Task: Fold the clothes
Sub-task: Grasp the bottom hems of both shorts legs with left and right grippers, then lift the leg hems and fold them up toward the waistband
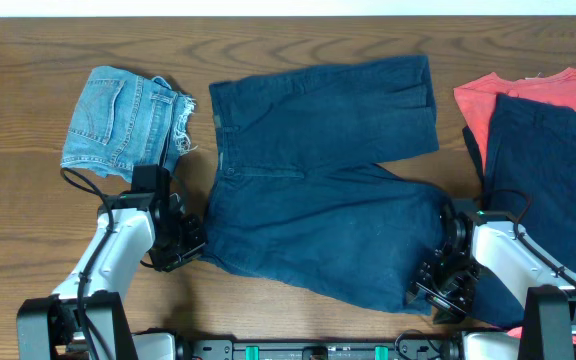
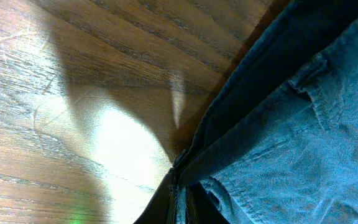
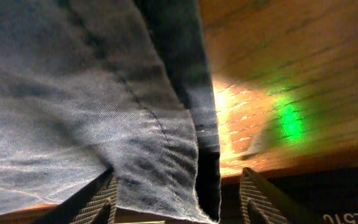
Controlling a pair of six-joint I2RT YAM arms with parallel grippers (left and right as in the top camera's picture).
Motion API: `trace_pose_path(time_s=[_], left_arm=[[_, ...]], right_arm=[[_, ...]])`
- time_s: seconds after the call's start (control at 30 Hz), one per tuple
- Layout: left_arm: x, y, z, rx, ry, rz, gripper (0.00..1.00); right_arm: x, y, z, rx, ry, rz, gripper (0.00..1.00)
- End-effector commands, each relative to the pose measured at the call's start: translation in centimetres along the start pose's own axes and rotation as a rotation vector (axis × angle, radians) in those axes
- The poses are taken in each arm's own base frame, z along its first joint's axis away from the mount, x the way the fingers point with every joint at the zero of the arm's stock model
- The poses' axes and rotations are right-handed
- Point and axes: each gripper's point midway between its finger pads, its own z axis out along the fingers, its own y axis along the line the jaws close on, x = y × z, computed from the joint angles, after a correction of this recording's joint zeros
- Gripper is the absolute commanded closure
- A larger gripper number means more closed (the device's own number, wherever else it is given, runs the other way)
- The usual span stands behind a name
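I will close now, because the hem's corner is between my right gripper's open fingers and closing would hold the front leg's hem.
The clothes here are wide navy shorts, spread flat in the middle of the table with one leg toward the back right and one toward the front right. My left gripper is at the waistband's front-left corner. In the left wrist view its jaws are shut on a thin fold of the shorts. My right gripper is at the front leg's hem. In the right wrist view it stands open, its ribbed fingers wide apart, and the hem lies loose between them.
Light-blue denim shorts lie folded at the back left. At the right edge a coral-red shirt lies under another navy garment. Bare wooden tabletop shows at the left and along the back.
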Motion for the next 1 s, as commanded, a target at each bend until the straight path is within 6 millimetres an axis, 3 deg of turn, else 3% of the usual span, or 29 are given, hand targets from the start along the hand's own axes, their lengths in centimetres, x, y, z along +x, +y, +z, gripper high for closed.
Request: trace_pose_path(time_s=[0.0, 0.1, 0.2, 0.27, 0.47, 0.6, 0.77, 0.97], left_arm=[[-0.5, 0.3, -0.3, -0.020, -0.014, -0.005, 0.93], [-0.5, 0.3, -0.3, -0.020, -0.014, -0.005, 0.92], [-0.5, 0.3, -0.3, -0.020, -0.014, -0.005, 0.91], [-0.5, 0.3, -0.3, -0.020, -0.013, -0.005, 0.90], [-0.3, 0.3, -0.6, -0.025, -0.001, -0.008, 0.94], [0.0, 0.0, -2.3, -0.032, 0.016, 0.023, 0.94], [0.7, -0.7, -5.8, -0.022, -0.010, 0.058, 0.94], [2.0, -1.2, -9.8, 0.017, -0.111, 0.084, 0.94]], right_arm=[[-0.1, -0.4, 0.2, 0.026, -0.012, -0.013, 0.36], [-0.6, -0.5, 0.3, 0.033, -0.033, -0.015, 0.54], [-0.6, -0.4, 0.3, 0.028, -0.033, 0.012, 0.88], [-0.4, -0.3, 0.3, 0.018, -0.023, 0.013, 0.99], [0.1, 1.7, -0.8, -0.078, 0.003, -0.042, 0.99], [-0.2, 2.8, -3.1, -0.110, -0.047, -0.095, 0.99], [-0.5, 4.8, -8.7, -0.180, -0.189, -0.186, 0.99], [-0.2, 6.5, -18.5, -0.271, -0.484, -0.255, 0.99]])
